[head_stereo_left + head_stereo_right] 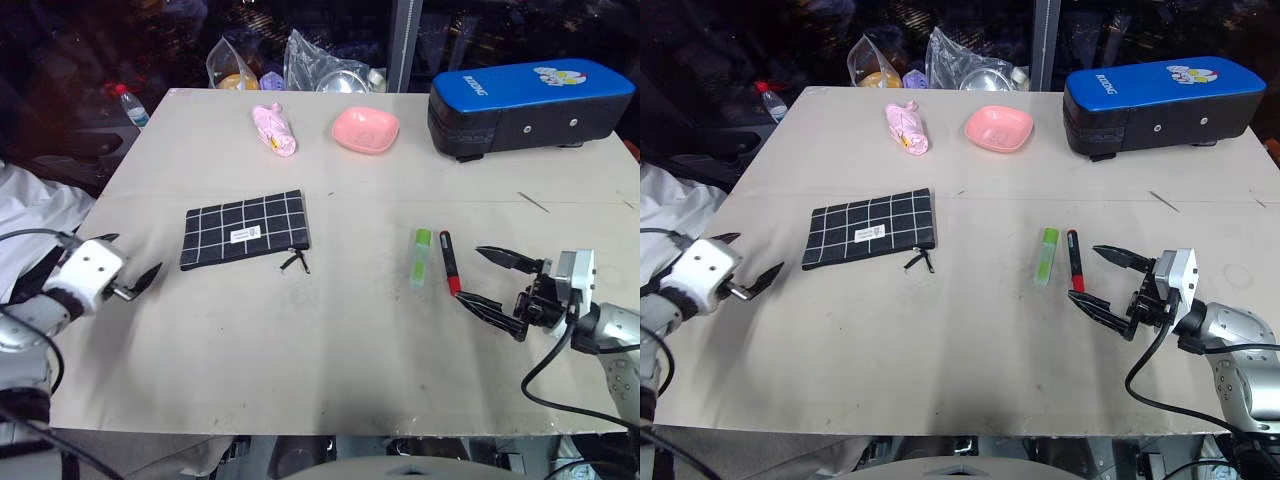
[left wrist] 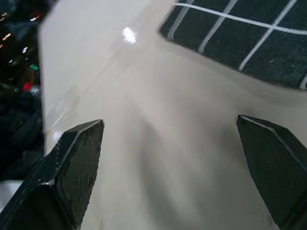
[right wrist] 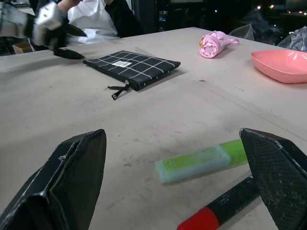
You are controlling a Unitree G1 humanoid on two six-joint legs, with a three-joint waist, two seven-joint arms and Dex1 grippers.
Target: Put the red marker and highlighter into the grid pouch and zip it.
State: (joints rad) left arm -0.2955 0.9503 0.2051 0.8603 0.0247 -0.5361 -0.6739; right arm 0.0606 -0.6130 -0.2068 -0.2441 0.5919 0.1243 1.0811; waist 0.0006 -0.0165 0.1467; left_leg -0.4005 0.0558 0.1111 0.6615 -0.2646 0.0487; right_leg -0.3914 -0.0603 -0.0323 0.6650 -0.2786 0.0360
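Observation:
Next, my left gripper grabs the pouch's short end opposite the zipper pull, to hold the pouch for the red marker and highlighter.
The grid pouch lies flat left of the table's centre, black with white lines, its zipper pull trailing off the near right corner. The pale-green highlighter and the black red marker lie side by side right of centre, red end toward me. My right gripper stands open just right of the marker's red end, low over the table, nothing between its fingers; in the right wrist view both pens lie ahead of them. My left gripper is open and empty, left of the pouch's near left corner.
A big blue-topped black case stands at the back right. A pink bowl and a pink folded bundle sit at the back centre. Plastic bags and a bottle lie beyond the far edge.

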